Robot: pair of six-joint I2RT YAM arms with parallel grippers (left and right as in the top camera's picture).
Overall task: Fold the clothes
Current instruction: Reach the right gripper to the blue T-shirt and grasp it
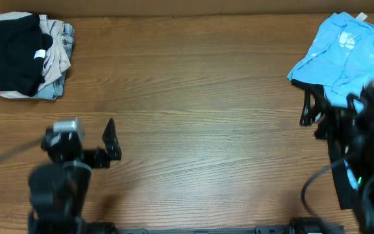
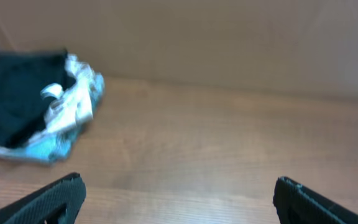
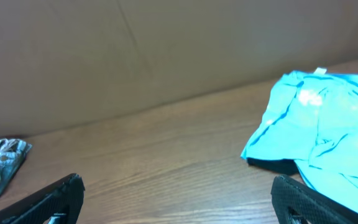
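Note:
I should reach the light blue T-shirt with my right gripper and pinch its outer corner that faces the bare wood. Then I can draw and spread it for folding.
A crumpled light blue T-shirt with white lettering and a white tag lies at the far right of the table, over something dark; it also shows in the right wrist view. A folded pile with a black shirt on top of lighter garments lies at the far left, also in the left wrist view. My left gripper is open and empty over bare wood at the front left. My right gripper is open and empty just left of and in front of the blue T-shirt.
A brown cardboard wall runs along the back of the wooden table. Beige and pale denim garments lie under the black shirt in the pile. Both arm bases stand at the front edge.

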